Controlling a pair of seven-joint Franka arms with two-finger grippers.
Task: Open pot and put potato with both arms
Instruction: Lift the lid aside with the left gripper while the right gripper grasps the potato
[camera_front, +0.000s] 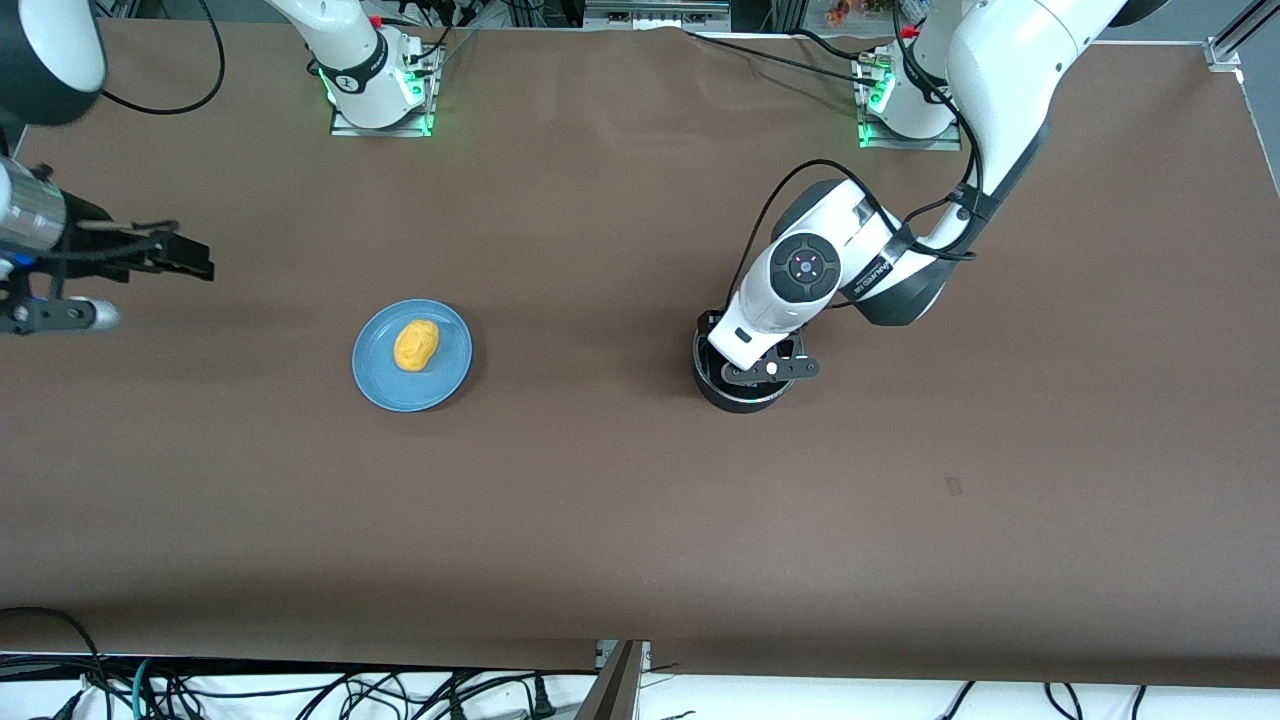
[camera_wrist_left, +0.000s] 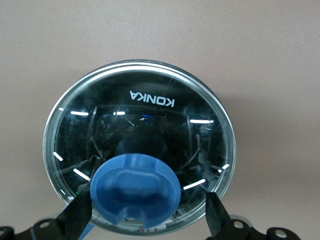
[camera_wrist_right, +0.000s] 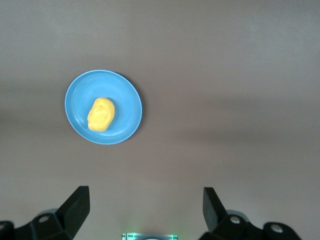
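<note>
The right gripper grips the potato by its rounded body (camera_front: 416, 344) next, to get the potato from the blue plate into the pot (camera_front: 745, 398).
The black pot (camera_front: 745, 398) stands toward the left arm's end of the table, its glass lid (camera_wrist_left: 145, 105) on it. My left gripper (camera_front: 745, 365) is low over the lid and open, its fingers (camera_wrist_left: 79, 212) on either side of the blue knob (camera_wrist_left: 135, 187), not closed on it. A sliver of the blue handle (camera_wrist_left: 87, 231) shows. The yellow-orange potato (camera_front: 416, 345) lies on a blue plate (camera_front: 380, 385) toward the right arm's end. My right gripper (camera_front: 190, 262) is open and empty, up in the air away from the plate. The right wrist view shows the potato (camera_wrist_right: 101, 114) from well above.
The blue plate (camera_wrist_right: 127, 95) is the only other object on the brown table (camera_front: 620, 500). The two arm bases (camera_front: 380, 90) stand along the table's edge farthest from the front camera. Cables hang past the edge nearest the front camera.
</note>
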